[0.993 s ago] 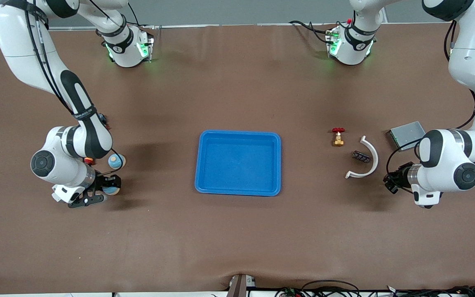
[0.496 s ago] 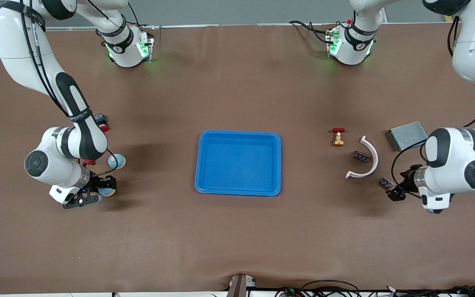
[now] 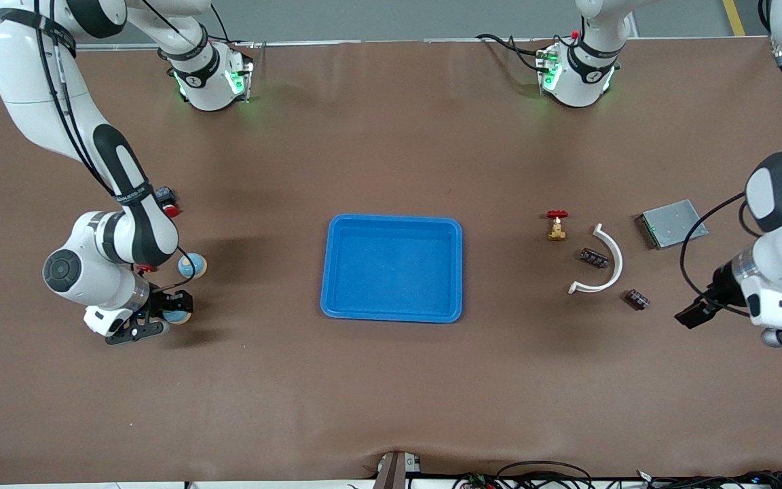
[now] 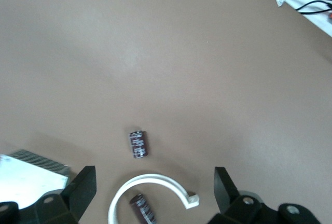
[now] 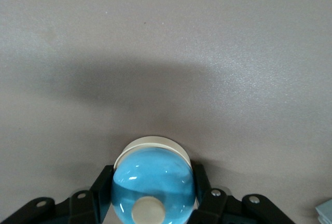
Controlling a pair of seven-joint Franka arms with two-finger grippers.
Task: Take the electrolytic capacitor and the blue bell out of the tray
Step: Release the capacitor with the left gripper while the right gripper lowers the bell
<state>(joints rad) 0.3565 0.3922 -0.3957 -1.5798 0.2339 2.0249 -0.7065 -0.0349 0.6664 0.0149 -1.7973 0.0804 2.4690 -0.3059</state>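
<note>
I can open my right gripper now and the bell would stand, because the bell's cream base is touching the table under my right gripper's fingers.
My right gripper is shut on a blue bell with a cream base, low over the table toward the right arm's end. In the right wrist view the bell sits between the black fingers. A small dark capacitor lies on the table beside the white curved piece. A second capacitor lies inside that curve. My left gripper is open and empty, apart from the first capacitor, toward the left arm's end. The left wrist view shows both capacitors and the curved piece.
A blue tray sits at the table's middle. A second blue bell stands beside the right arm. A red-handled brass valve and a grey box lie toward the left arm's end. A small red and black part lies by the right arm.
My left gripper has drawn back toward the left arm's end of the table, uncovering the capacitor on the table. My right gripper with the bell has shifted slightly.
</note>
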